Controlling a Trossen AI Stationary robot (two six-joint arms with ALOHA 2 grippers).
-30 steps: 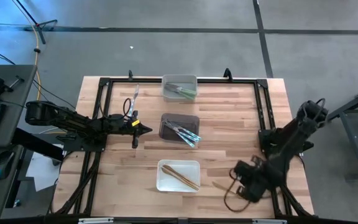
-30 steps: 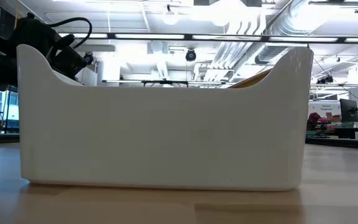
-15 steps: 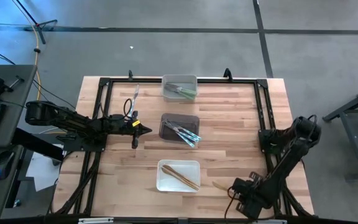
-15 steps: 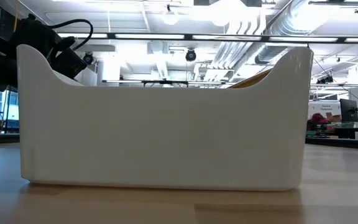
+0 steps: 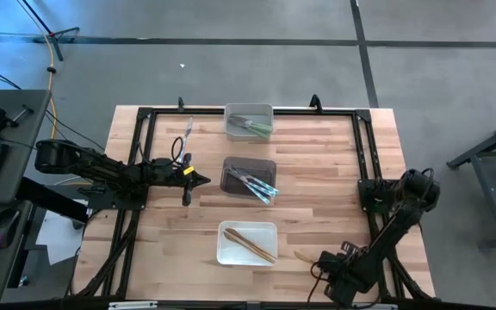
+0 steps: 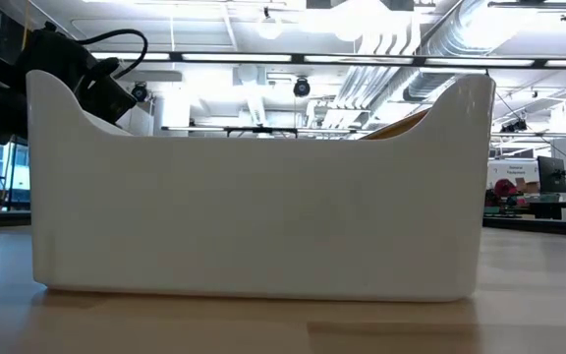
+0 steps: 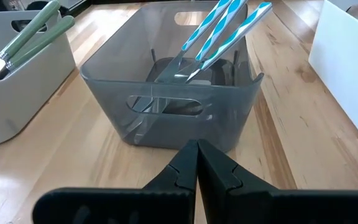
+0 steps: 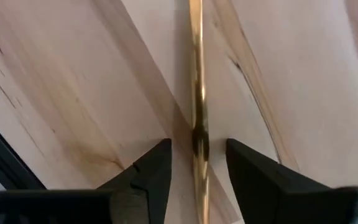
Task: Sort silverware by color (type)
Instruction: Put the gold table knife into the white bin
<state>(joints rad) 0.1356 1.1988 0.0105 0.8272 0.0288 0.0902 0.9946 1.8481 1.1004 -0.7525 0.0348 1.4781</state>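
My right gripper should next grab the tan utensil's slim handle, to sort it into the white bin (image 5: 227,250).
One tan utensil (image 5: 304,256) lies flat on the table, right of the near white bin (image 5: 227,250), which holds more tan pieces (image 5: 250,243). My right gripper (image 5: 319,263) is low over it and open. In the right wrist view its fingers stand on either side of the utensil's slim shaft (image 8: 196,93), apart from it. The dark middle bin (image 5: 231,165) holds blue-silver pieces (image 7: 225,31). The far pale bin (image 5: 231,129) holds green ones (image 7: 27,34). My left gripper (image 7: 197,163) hovers shut, left of the dark bin.
Black frame rails (image 5: 140,146) run along the table's left and right sides. A slim pale piece (image 5: 188,129) and a looped cable (image 5: 177,148) sit at the far left. In the low view the white bin's wall (image 6: 263,206) blocks nearly everything behind it.
My right gripper has moved toward the table's near edge and slightly left, settling low beside the lone tan utensil, which has stayed where it lay. The left arm has kept still.
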